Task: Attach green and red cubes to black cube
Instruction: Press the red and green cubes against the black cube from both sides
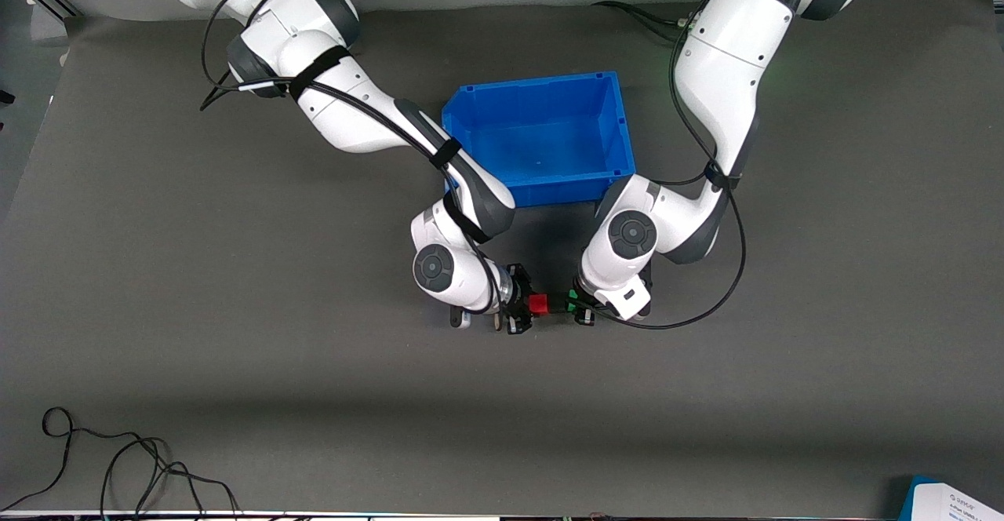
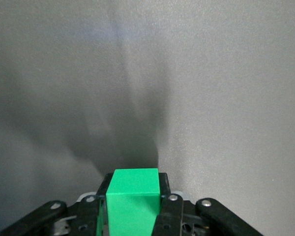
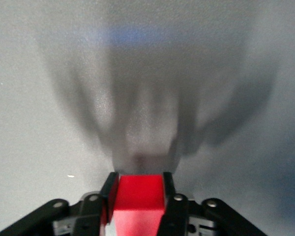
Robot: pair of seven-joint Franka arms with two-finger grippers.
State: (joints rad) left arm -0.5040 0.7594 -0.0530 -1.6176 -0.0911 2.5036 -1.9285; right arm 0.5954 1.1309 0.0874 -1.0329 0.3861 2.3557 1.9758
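Observation:
In the front view the green cube sits low against the black cube's side, so it is time to open my left gripper.
My right gripper [image 1: 524,308] is shut on the red cube [image 1: 538,304], low over the mat just nearer the front camera than the blue bin. My left gripper [image 1: 581,307] is shut on the green cube [image 1: 572,295] and faces it. A small dark piece [image 1: 556,307], apparently the black cube, sits between the red and green cubes; I cannot tell whether they touch. In the left wrist view the green cube [image 2: 132,201] fills the shut gripper [image 2: 134,184]. In the right wrist view the red cube [image 3: 139,196] sits in the shut gripper [image 3: 137,184]. The black cube shows in neither wrist view.
An empty blue bin [image 1: 549,188] stands on the grey mat between the two arms, farther from the front camera than the grippers. A black cable [image 1: 118,466] lies at the near edge toward the right arm's end. A blue-and-white box [image 1: 953,501] sits at the near corner toward the left arm's end.

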